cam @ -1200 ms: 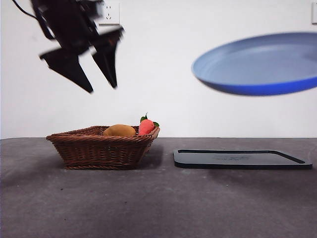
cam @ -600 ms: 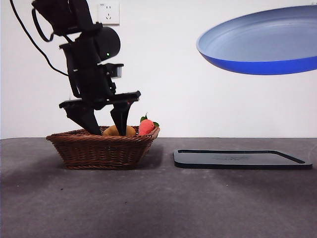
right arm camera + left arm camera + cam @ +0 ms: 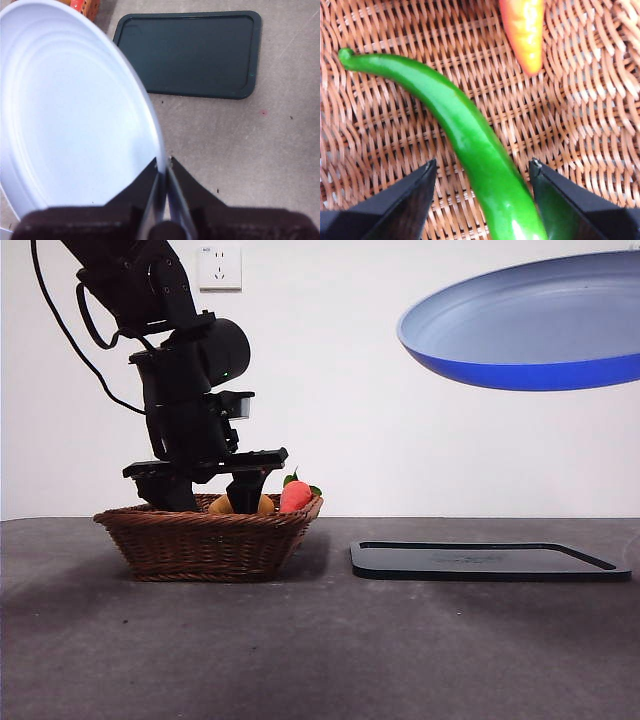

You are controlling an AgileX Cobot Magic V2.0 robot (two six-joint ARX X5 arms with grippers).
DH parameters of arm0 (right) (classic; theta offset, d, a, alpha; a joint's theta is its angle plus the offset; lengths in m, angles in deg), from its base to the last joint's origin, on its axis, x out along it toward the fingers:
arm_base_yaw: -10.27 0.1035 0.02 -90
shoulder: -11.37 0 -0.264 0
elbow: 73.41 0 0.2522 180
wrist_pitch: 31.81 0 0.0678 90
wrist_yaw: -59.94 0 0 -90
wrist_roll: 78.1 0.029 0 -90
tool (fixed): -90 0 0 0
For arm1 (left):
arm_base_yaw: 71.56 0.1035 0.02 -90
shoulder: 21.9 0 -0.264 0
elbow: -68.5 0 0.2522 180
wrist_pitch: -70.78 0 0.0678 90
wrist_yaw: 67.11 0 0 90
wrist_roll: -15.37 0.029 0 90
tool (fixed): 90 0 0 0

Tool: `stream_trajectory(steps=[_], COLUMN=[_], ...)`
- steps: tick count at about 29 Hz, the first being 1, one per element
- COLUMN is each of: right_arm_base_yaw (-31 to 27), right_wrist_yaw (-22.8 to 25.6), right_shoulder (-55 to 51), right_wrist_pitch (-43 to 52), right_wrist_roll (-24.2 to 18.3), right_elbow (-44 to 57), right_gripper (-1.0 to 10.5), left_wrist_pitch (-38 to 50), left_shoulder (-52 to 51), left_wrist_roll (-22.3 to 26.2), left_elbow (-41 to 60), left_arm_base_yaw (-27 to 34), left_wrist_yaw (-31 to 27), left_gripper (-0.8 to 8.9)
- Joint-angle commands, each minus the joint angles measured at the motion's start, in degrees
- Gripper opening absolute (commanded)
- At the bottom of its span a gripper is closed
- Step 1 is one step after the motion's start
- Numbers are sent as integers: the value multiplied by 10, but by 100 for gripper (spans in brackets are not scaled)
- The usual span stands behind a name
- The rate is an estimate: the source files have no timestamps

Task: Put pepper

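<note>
The green pepper should go on the blue plate, so my left gripper should grab it by its thick body (image 3: 492, 177) next.
The pepper (image 3: 470, 140), long, glossy and green, lies on the woven floor of the basket (image 3: 205, 535). My left gripper (image 3: 482, 172) is down inside the basket, open, with one jaw on each side of the pepper and not closed on it. In the front view the pepper is hidden by the basket wall, and the left gripper (image 3: 205, 498) dips behind the rim. My right gripper (image 3: 164, 167) is shut on the rim of a blue plate (image 3: 525, 325), held high above the black tray (image 3: 488, 560).
An orange-yellow fruit (image 3: 240, 504) and a long red carrot with green leaves (image 3: 296, 495) sit in the basket beside the gripper; the carrot's tip (image 3: 524, 30) shows in the left wrist view. The black tray (image 3: 192, 52) lies flat to the right of the basket.
The left arm has come down from high above the basket until its open jaws are inside it. The blue plate rose slightly and has since held still.
</note>
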Motion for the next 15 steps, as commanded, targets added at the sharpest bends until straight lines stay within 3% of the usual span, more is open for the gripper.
stream_trajectory(steps=[1, 15], right_arm_base_yaw=[1, 1], right_wrist_yaw=[-2, -3], right_shoulder=[2, 2], right_wrist_pitch=[8, 8], right_wrist_roll=[3, 3], right_elbow=[-7, -7], right_gripper=[3, 4], left_wrist_pitch=[5, -26], left_shoulder=[17, 19], left_wrist_roll=[-4, -9], left_elbow=[-12, -11], left_arm_base_yaw=[-4, -11], left_wrist_yaw=[-3, 2], left_gripper=[324, 322])
